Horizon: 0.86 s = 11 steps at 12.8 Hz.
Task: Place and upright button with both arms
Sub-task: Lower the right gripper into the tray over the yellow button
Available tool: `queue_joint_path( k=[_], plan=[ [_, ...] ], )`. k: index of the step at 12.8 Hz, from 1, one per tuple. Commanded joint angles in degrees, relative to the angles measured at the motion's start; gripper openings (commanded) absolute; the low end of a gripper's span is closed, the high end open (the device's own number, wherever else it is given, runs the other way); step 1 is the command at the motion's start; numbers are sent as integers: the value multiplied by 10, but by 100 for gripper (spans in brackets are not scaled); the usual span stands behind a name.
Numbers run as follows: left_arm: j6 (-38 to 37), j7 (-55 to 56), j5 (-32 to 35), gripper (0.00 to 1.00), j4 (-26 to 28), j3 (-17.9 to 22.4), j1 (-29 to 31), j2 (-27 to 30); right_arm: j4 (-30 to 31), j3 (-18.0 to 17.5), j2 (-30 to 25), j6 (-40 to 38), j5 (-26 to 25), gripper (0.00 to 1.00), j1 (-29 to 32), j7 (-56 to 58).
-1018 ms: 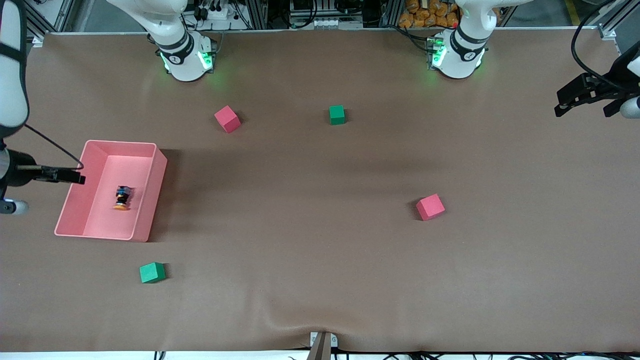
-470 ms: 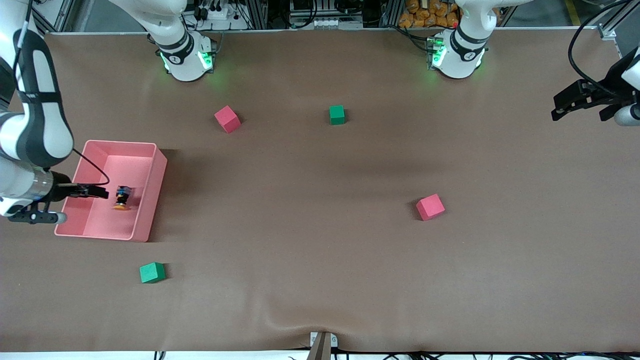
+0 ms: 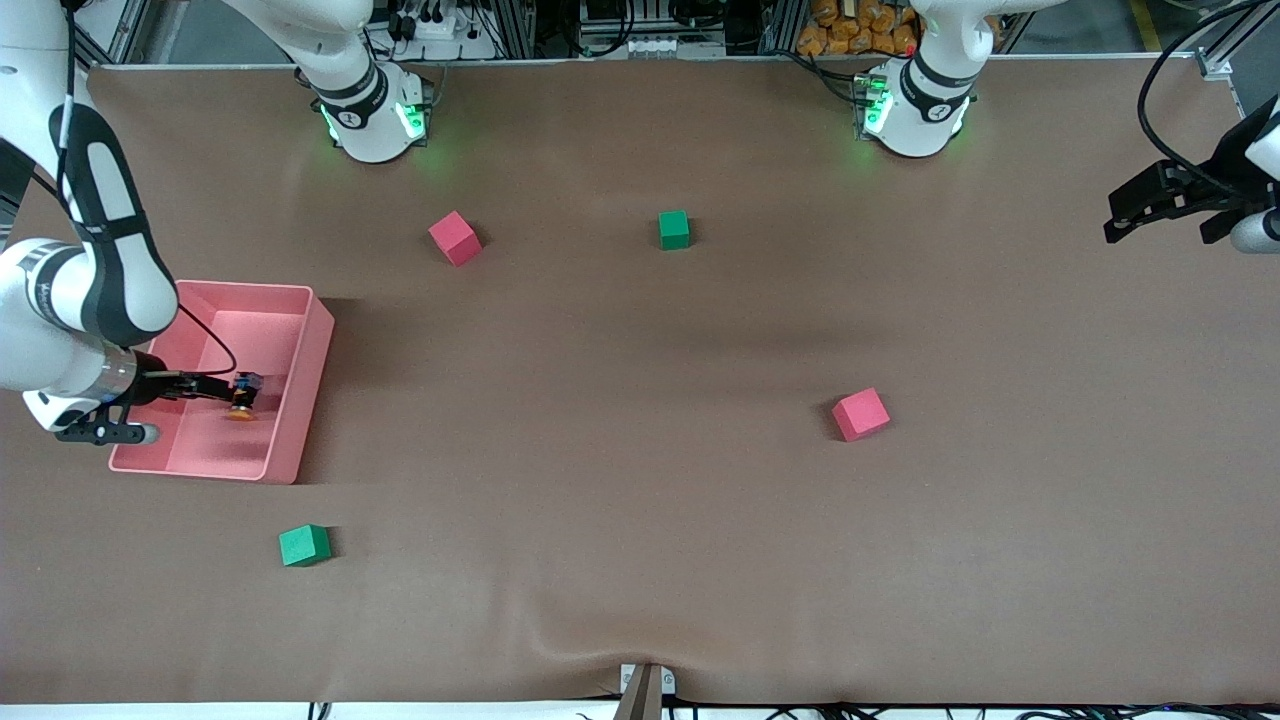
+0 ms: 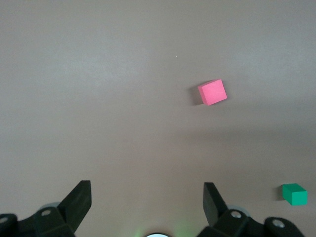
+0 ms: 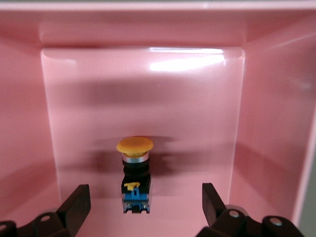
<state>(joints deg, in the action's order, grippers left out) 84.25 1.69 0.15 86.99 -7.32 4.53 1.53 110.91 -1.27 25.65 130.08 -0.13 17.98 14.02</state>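
Note:
The button needs to be lifted out and stood upright. My right gripper should grab it next by its black body (image 5: 136, 174).
The button (image 3: 243, 397) lies on its side on the floor of a pink bin (image 3: 302, 400) at the right arm's end of the table, with its orange cap toward the front camera. In the right wrist view the button (image 5: 135, 170) shows its orange cap, black body and blue base against the bin floor. My right gripper (image 3: 222, 386) is open above the button, its fingertips (image 5: 79, 200) not yet down beside it and not touching it. My left gripper (image 3: 1150, 205) hangs open and empty over the left arm's end of the table, waiting.
Two red cubes (image 3: 455, 237) (image 3: 860, 414) and two green cubes (image 3: 674, 229) (image 3: 304, 545) lie scattered on the brown table. The left wrist view shows a red cube (image 4: 213, 92) and a green cube (image 4: 294, 194) below the open left gripper (image 4: 146, 195).
My right arm has swung in over the bin's outer rim and lowered, bringing its open gripper up to the button. The left gripper has barely shifted.

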Motion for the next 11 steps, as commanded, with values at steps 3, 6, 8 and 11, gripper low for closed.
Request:
queue_joint_path(
  k=[3, 6, 8, 11],
  plan=[
    [-5, 2, 4, 100, -20, -1, 2, -2, 22, -12, 12, 35, 0, 100, 9, 7],
    [-5, 0, 4, 100, -30, 0, 4, -7, 47, -12, 19, 72, 15, 100, 7, 7],
    [-5, 3, 4, 100, -31, 1, 4, -8, 58, -13, 31, 102, 17, 100, 7, 7],
    [-4, -1, 25, 100, -38, 5, 16, -14, 57, -14, 35, 104, 17, 32, 6, 15]
  ],
)
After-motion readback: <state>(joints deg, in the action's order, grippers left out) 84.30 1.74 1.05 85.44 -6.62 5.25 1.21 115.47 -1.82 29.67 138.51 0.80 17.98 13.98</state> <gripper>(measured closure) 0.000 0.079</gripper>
